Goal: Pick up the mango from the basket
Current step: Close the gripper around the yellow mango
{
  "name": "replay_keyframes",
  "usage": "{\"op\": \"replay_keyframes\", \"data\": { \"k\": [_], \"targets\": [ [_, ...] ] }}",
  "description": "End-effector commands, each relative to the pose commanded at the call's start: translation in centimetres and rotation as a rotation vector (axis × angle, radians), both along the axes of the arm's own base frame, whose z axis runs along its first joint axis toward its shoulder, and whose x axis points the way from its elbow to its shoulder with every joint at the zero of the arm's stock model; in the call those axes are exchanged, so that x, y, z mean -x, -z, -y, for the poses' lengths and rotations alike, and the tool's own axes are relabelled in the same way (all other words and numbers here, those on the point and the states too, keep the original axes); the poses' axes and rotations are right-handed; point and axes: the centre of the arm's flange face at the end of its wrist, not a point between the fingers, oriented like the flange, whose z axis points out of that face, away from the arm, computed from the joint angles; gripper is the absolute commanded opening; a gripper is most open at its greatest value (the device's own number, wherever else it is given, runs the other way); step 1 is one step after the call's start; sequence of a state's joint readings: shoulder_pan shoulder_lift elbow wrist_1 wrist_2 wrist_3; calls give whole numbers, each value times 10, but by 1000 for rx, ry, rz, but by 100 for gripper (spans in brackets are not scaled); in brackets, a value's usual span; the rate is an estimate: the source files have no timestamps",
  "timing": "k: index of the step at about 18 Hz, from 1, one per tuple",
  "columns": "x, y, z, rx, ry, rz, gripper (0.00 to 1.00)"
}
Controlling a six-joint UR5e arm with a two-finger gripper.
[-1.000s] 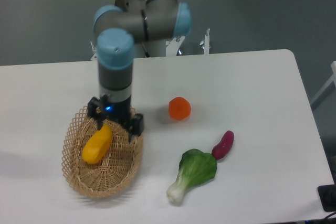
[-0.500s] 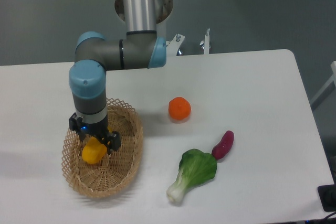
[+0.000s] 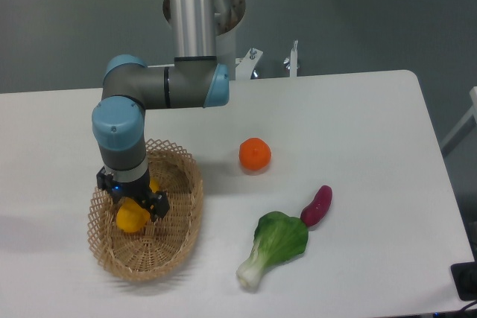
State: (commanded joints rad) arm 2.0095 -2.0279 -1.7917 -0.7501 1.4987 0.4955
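Observation:
The mango should be grabbed next by its upper part (image 3: 153, 185), so my gripper can pick it out of the basket (image 3: 183, 236).
The mango (image 3: 131, 220) is a yellow-orange oblong fruit lying in the left half of the oval wicker basket (image 3: 183, 236). My gripper (image 3: 132, 196) points straight down into the basket and sits directly over the mango, hiding its upper part. The jaws stand wide apart, one on each side of the fruit, and look open around it rather than closed on it. The mango rests on the basket floor.
A round orange (image 3: 255, 154) lies on the white table to the right of the basket. A green bok choy (image 3: 276, 243) and a purple sweet potato (image 3: 317, 205) lie further right and nearer the front. The arm's base stands at the back edge.
My gripper has moved left and down from the basket's back rim onto the mango, and over the last half second it has only shifted slightly. The mango has not moved.

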Motion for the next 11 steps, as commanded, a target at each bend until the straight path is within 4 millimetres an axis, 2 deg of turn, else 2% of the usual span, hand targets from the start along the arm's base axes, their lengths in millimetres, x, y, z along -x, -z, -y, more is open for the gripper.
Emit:
{"op": "replay_keyframes", "data": {
  "k": [3,4,5,6,7,11],
  "targets": [
    [1,-1,0,6,-1,-16,99],
    [2,-1,0,6,-4,-16,90],
    [2,-2,0,5,-6,-17,70],
    [3,-2,-1,3,-15,-20,57],
    [4,-4,-2,2,-21,-31,50],
    [4,-8,-3,-2,-17,-47,45]
  ]
}}
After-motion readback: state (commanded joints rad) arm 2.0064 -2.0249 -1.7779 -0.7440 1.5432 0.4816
